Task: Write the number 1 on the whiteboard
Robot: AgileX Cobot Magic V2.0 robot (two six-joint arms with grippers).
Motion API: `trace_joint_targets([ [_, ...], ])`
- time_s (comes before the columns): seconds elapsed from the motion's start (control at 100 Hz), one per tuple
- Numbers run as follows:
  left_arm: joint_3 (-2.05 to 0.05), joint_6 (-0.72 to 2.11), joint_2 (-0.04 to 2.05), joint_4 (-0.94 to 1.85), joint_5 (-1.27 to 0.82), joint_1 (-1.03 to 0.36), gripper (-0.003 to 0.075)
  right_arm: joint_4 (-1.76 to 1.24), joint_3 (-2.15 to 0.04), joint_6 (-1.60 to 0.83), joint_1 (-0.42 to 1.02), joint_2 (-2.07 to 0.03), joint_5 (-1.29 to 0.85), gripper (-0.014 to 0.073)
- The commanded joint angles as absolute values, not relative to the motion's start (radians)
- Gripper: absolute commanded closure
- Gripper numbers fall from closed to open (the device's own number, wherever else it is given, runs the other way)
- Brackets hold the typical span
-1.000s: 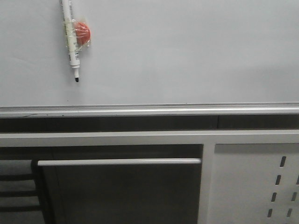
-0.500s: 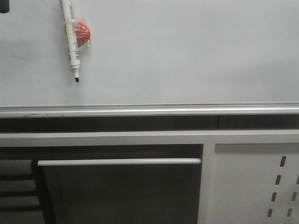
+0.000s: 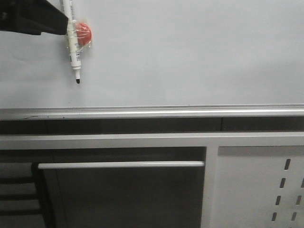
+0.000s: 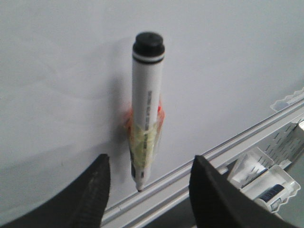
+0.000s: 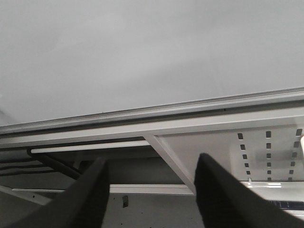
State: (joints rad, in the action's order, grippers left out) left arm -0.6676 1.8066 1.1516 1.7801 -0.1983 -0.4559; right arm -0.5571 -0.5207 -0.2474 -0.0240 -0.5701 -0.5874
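My left gripper's fingers only just reach the white marker's near edge in the front view, so closing now would miss it. I should move my left gripper about 4 cm toward the marker and about 1 cm down first, then close on it.
The whiteboard fills the upper front view, pale and glossy. A white marker with a black tip hangs on it pointing down, taped to a red magnet. The number 1 is out of view. My left arm's dark body reaches in from the upper left, its end just beside the marker. In the left wrist view the left gripper is open, the marker ahead of its fingertips and not yet between them. The right gripper is open and holds nothing, below the whiteboard.
A silver ledge runs along the board's lower edge. Below it are a dark recess with a horizontal bar and a white perforated panel. A clear plastic tray with small items sits beneath the ledge.
The left arm's dark body has come into the front view from the upper left and now reaches towards the marker. Marker and magnet have not moved.
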Motion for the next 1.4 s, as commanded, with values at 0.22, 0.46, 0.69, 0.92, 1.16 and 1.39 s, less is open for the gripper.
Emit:
trace_joint_targets([
  [0.22,-0.778,1.821,1.223,1.859,-0.184,-0.478,0.0374,-0.588,-0.556,-0.257,-0.029,-0.579,-0.531,0.0229],
  [0.46,-0.824,1.821,1.282,1.859,-0.182,-0.478,0.0401,-0.589,-0.556,-0.257,-0.029,-0.579,-0.531,0.0229],
  [0.69,-0.824,1.84,1.282,1.849,-0.164,-0.478,0.074,-0.589,-0.556,-0.257,-0.029,-0.579,-0.535,0.0229],
  [0.92,-0.814,1.84,1.257,1.83,-0.208,-0.479,0.0741,-0.589,-0.556,-0.257,-0.029,-0.579,-0.539,0.0229],
  [1.16,-0.755,1.739,1.186,1.65,-0.367,-0.54,0.0741,-0.734,-0.556,-0.428,-0.029,-0.583,-0.648,0.0229],
  [1.39,-0.75,1.63,1.186,1.428,-0.406,-0.721,0.0741,-1.142,-0.559,-0.847,-0.029,-0.671,-0.888,0.0229],
])
